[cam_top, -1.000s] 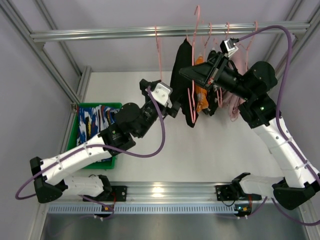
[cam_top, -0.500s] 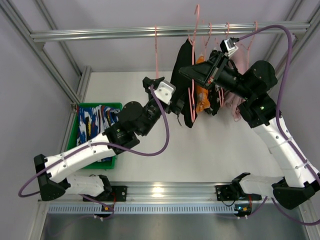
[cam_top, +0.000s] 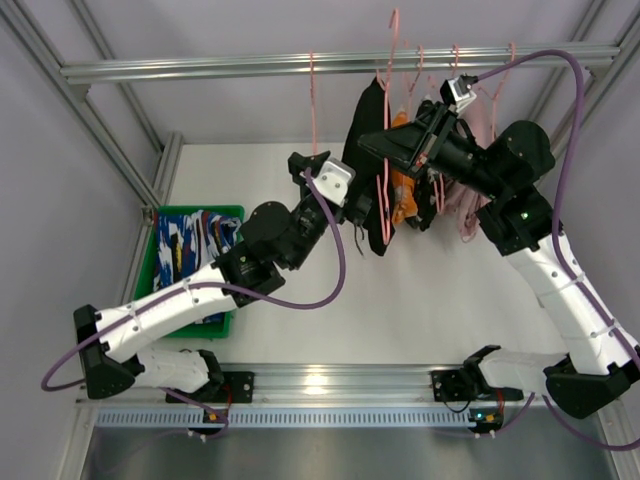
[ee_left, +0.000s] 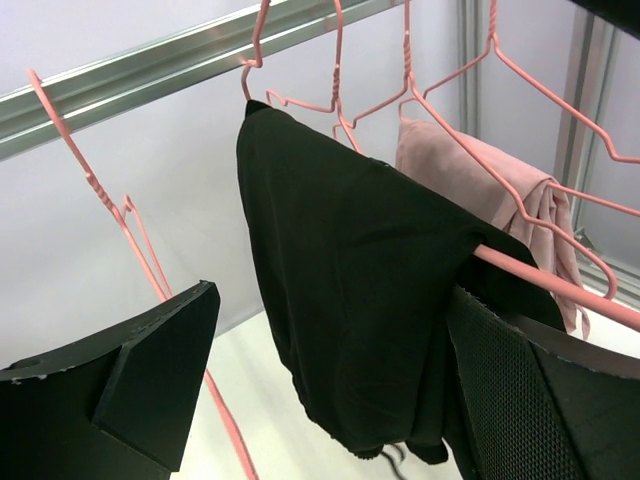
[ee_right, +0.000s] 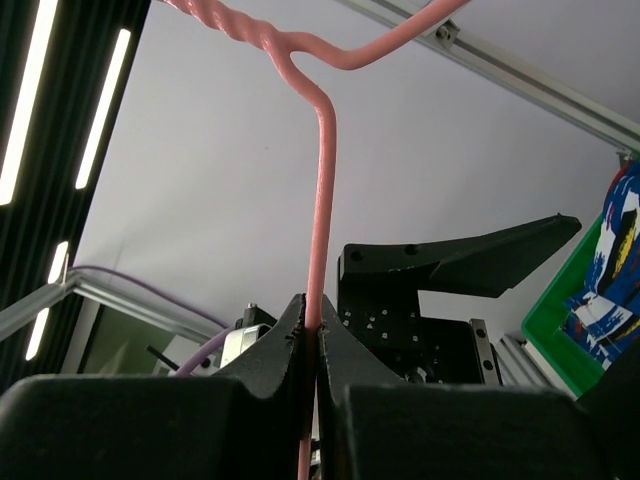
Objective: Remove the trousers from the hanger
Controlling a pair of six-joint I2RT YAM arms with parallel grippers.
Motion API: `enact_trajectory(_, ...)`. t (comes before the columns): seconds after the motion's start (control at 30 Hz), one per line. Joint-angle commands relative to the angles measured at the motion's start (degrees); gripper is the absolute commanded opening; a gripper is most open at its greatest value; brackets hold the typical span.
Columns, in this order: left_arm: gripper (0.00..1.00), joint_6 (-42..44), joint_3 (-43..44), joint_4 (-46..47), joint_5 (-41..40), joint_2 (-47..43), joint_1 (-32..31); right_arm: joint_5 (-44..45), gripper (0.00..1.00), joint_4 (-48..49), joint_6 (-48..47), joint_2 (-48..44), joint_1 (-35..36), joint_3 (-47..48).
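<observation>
My left gripper needs to remove the black trousers from the hanger, so next it should grab the black trousers' hanging cloth below the fold and leave the pink wire free.
The plain black trousers (cam_top: 366, 150) hang folded over a pink hanger (cam_top: 385, 200) held off the rail by my right gripper, drawstrings dangling at the bottom. My left gripper (cam_top: 357, 210) is open, and in its wrist view the black trousers (ee_left: 370, 270) hang between its fingers (ee_left: 130, 370), the right finger right by the cloth. My right gripper (cam_top: 385, 148) is shut on the pink hanger's wire (ee_right: 322, 180), as the right wrist view (ee_right: 312, 325) shows. The blue printed trousers (cam_top: 192, 245) lie in the green bin (cam_top: 152, 225).
Several more pink hangers hang on the aluminium rail (cam_top: 220, 68), one empty (cam_top: 317, 110) left of the black trousers. An orange garment (cam_top: 404, 195) and a pink cloth (ee_left: 480, 190) hang to the right. Frame posts stand at both sides.
My left arm has moved slightly to the right, its open fingers around the lower part of the black trousers. The right arm and hanger have stayed still.
</observation>
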Motion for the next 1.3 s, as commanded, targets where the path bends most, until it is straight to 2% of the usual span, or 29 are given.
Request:
enact_trajectory(0.0,0.98,1.14,2.61,5.47,-1.84,1.14,0.56,0.08,0.00,9.03,-2.16,-1.98,-0.78,4.91)
enact_trajectory(0.33,0.94,-1.32,4.37,6.88,-0.44,5.44,6.45,-0.10,0.00,8.86,-2.07,-2.68,-0.78,4.83)
enact_trajectory(0.63,0.95,-2.55,3.05,7.50,4.91,7.20,6.45,-0.10,0.00,9.30,-1.98,-2.68,-0.78,5.09)
enact_trajectory(0.83,0.95,-2.20,4.28,8.90,5.19,9.75,6.54,-0.27,0.00,9.21,-2.07,-2.77,-0.78,5.35)
enact_trajectory(0.9,0.88,-1.32,5.51,9.26,4.57,10.97,6.54,-0.27,0.00,9.04,-2.24,-2.94,-0.78,5.35)
enact_trajectory(1.0,0.67,-0.62,6.65,9.87,4.39,11.60,6.63,-0.45,0.00,8.60,-2.86,-3.21,-0.78,5.18)
enact_trajectory(1.07,0.47,0.17,7.52,10.05,4.48,11.60,6.63,-0.45,0.00,8.07,-3.30,-3.38,-0.78,5.18)
enact_trajectory(1.13,0.37,0.61,8.23,9.87,4.05,11.42,6.63,-0.36,0.00,7.72,-4.09,-3.82,-0.78,4.83)
enact_trajectory(1.17,0.27,0.96,9.02,9.70,4.22,11.07,6.63,-0.27,0.00,7.46,-4.70,-4.00,-0.87,4.22)
enact_trajectory(1.27,0.16,0.97,10.51,7.94,4.92,10.19,6.63,0.08,0.00,5.70,-5.76,-4.96,-1.57,2.29)
